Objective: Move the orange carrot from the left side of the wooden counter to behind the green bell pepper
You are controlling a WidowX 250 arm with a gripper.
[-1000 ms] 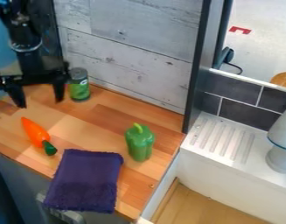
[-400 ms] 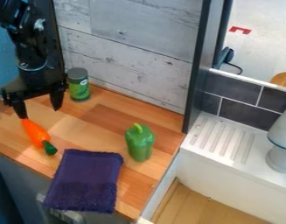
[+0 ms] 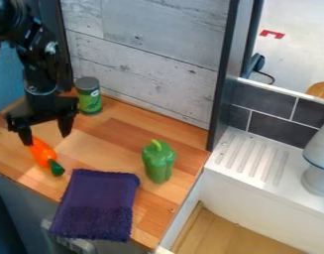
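Note:
I will next use my gripper to grab the carrot (image 3: 42, 152) by its orange body, so I can carry it across the counter toward the plank wall.
The black gripper (image 3: 45, 140) hangs at the left of the counter, open, its two fingers spread apart. Its left finger overlaps the pointed far end of the orange carrot (image 3: 42, 152); whether they touch I cannot tell. The carrot lies on the wood with its green top toward the front. Behind and right of the gripper stands a green can with a grey lid (image 3: 89, 96). A folded purple cloth (image 3: 96, 205) lies in front of the carrot. Farther right is a green bell pepper (image 3: 158, 161), stem up.
The wooden counter (image 3: 118, 144) ends at a whitish plank wall (image 3: 144, 49) behind. On the right are a dark post (image 3: 224, 74), a white ridged drainboard (image 3: 250, 161) beside a basin, and a grey-white bottle-like object (image 3: 319, 161).
The gripper has come down and forward, from behind the carrot to over its pointed end, staying open. The carrot, can, cloth and pepper have not moved.

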